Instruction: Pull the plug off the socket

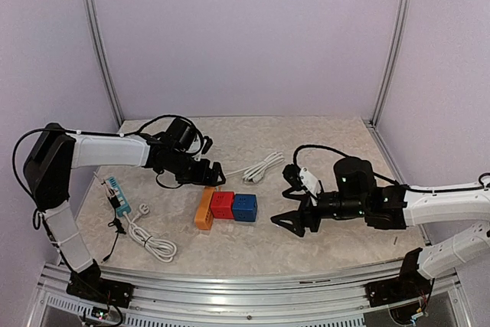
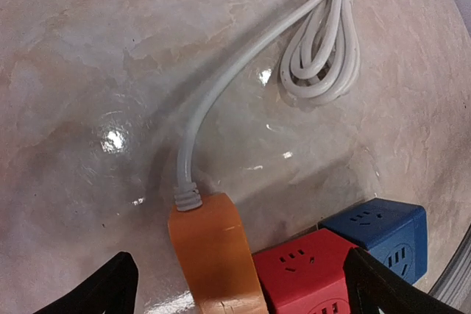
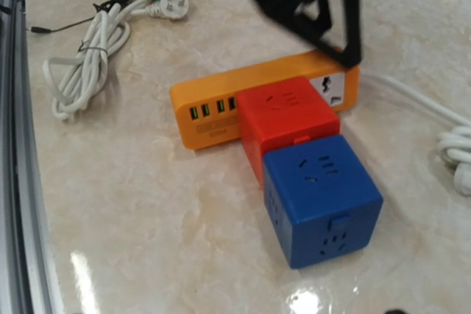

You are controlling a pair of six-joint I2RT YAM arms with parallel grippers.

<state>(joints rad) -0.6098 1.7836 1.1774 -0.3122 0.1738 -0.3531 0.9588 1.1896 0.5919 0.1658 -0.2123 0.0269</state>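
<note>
The right gripper grips the blue cube socket (image 2: 386, 232) by its side away from the red cube (image 2: 302, 273) next, so their joint stays free for pulling it off.
An orange power strip (image 1: 204, 209) lies on the table with a red cube socket (image 1: 222, 204) plugged into its side and a blue cube socket (image 1: 245, 207) joined to the red one. My left gripper (image 1: 211, 177) is open and hovers just above the strip's far end. In the left wrist view its fingers (image 2: 101, 289) straddle the orange strip (image 2: 215, 255) and red cube (image 2: 302, 273). My right gripper (image 1: 294, 218) is open and empty, to the right of the blue cube (image 3: 320, 196). Its fingers are out of the right wrist view.
A coiled white cable (image 1: 264, 165) runs from the orange strip's far end. A teal power strip (image 1: 118, 194) and a white cord with a plug (image 1: 149, 240) lie at the left. Metal rails border the near edge.
</note>
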